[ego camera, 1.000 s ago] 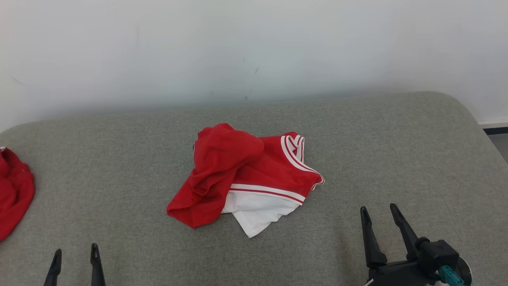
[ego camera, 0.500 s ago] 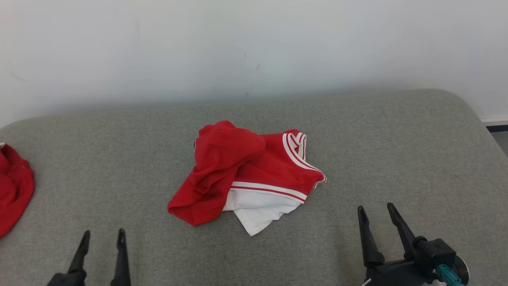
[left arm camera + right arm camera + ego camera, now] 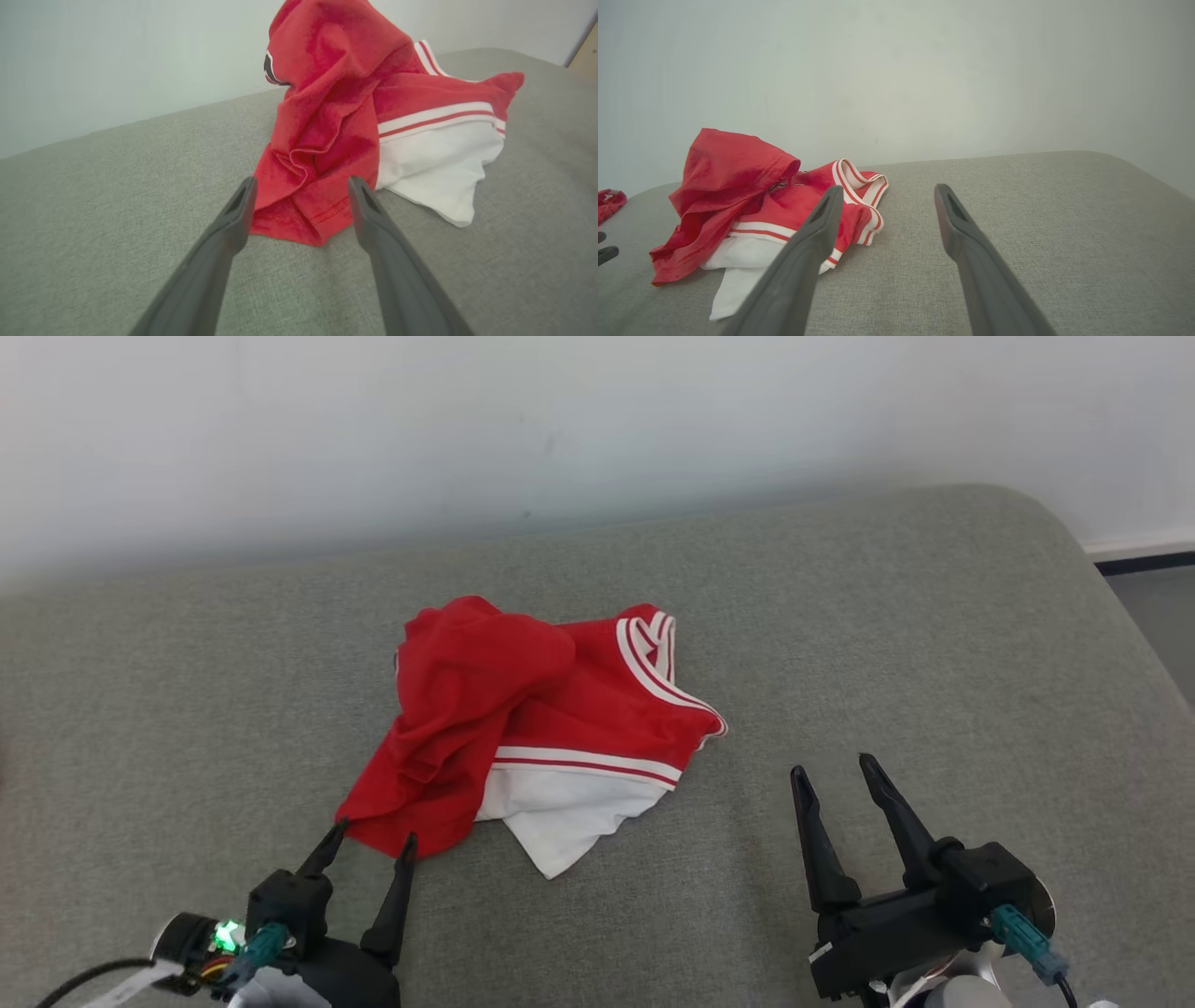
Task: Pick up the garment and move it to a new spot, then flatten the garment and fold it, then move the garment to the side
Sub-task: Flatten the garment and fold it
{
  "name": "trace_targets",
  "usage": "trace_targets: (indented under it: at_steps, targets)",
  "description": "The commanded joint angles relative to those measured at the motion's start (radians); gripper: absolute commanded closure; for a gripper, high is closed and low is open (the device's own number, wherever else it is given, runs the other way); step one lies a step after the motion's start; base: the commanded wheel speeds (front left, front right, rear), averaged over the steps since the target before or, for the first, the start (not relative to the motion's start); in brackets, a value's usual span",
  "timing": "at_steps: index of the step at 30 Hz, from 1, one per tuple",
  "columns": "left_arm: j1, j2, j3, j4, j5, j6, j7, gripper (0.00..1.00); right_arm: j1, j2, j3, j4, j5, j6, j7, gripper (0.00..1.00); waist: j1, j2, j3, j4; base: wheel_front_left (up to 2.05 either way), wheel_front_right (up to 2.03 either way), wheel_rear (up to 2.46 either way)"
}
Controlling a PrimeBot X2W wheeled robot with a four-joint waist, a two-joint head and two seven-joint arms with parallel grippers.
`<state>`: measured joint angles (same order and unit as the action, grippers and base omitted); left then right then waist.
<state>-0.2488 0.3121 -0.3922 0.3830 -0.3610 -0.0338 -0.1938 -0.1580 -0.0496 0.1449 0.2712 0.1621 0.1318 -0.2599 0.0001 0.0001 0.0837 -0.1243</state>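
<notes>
To pick up the garment (image 3: pixel 523 719), my left gripper next needs to grab its red hem corner (image 3: pixel 378 834), which juts out thin while the rest lies in a bunched heap.
A crumpled red garment (image 3: pixel 523 719) with white stripes and a white panel lies in a heap mid-surface on the grey cushion (image 3: pixel 934 644). My left gripper (image 3: pixel 373 835) stands open at the heap's near-left red corner, its fingertips straddling that hem; in the left wrist view the garment (image 3: pixel 336 126) rises just beyond the gripper (image 3: pixel 301 184), whose fingers lie on either side of the corner. My right gripper (image 3: pixel 836 767) is open to the right of the heap, apart from it, with nothing between its fingers. From the right wrist the garment (image 3: pixel 752 200) lies left of that gripper (image 3: pixel 887 189).
A pale wall (image 3: pixel 597 420) backs the cushion. Its rounded right edge drops to a floor strip (image 3: pixel 1153 607) at the far right. Another red cloth (image 3: pixel 609 203) shows at the far left of the right wrist view.
My left gripper has come forward up to the garment's near-left corner. The head camera has shifted, so the whole scene sits upper-left and the red cloth at left has left the head view.
</notes>
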Motion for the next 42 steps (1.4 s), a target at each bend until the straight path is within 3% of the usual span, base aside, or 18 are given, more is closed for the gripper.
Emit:
trace_targets:
  at_steps: [1, 13, 14, 15, 23, 32, 40, 41, 42]
  targets:
    - [-0.042, -0.001, -0.014, 0.062, 0.022, -0.009, -0.006, 0.00, -0.013, -0.001, 0.010, 0.002, 0.010, -0.002, -0.004, 0.00, -0.0001, -0.0001, 0.045, -0.058, 0.00, 0.00, 0.00]
    - [-0.180, -0.040, -0.053, 0.342, 0.029, -0.053, -0.046, 0.00, -0.024, -0.001, 0.018, 0.002, 0.031, -0.002, -0.005, 0.00, -0.0001, -0.0001, 0.078, -0.135, 0.00, 0.00, 0.00]
    - [-0.189, -0.043, -0.053, 0.357, 0.026, -0.057, -0.049, 0.56, -0.024, -0.001, 0.018, 0.001, 0.030, -0.002, -0.006, 0.00, -0.0001, -0.0001, 0.076, -0.135, 0.00, 0.00, 0.00]
    - [-0.202, -0.053, -0.051, 0.378, 0.016, -0.062, -0.057, 1.00, -0.020, -0.001, 0.013, -0.002, 0.026, -0.002, -0.006, 0.00, -0.0001, -0.0001, 0.070, -0.131, 0.00, 0.00, 0.00]
    - [-0.183, -0.075, -0.011, 0.302, -0.021, -0.073, -0.072, 1.00, 0.007, -0.001, 0.001, -0.005, 0.021, -0.002, -0.006, 0.00, -0.0001, -0.0001, 0.037, -0.057, 0.00, 0.00, 0.00]
    - [-0.009, -0.043, 0.020, 0.078, -0.052, -0.037, -0.048, 1.00, 0.030, -0.001, -0.015, 0.002, 0.024, -0.002, -0.006, 0.00, -0.0001, -0.0001, 0.015, 0.058, 0.00, 0.00, 0.00]
    - [0.134, -0.070, 0.004, -0.060, -0.104, -0.001, 0.026, 1.00, 0.022, -0.001, -0.008, 0.014, 0.031, -0.002, -0.006, 0.00, -0.0001, -0.0001, 0.019, 0.105, 0.00, 0.00, 0.00]
    - [0.140, -0.069, -0.003, -0.059, -0.092, 0.005, 0.030, 0.87, 0.021, -0.002, -0.006, 0.017, 0.033, -0.002, -0.006, 0.00, -0.0001, -0.0001, 0.019, 0.107, 0.00, 0.00, 0.00]
    - [0.139, -0.063, -0.008, -0.058, -0.075, 0.016, 0.026, 0.10, 0.020, -0.002, -0.004, 0.021, 0.038, -0.002, -0.006, 0.00, -0.0001, -0.0001, 0.020, 0.109, 0.00, 0.00, 0.00]
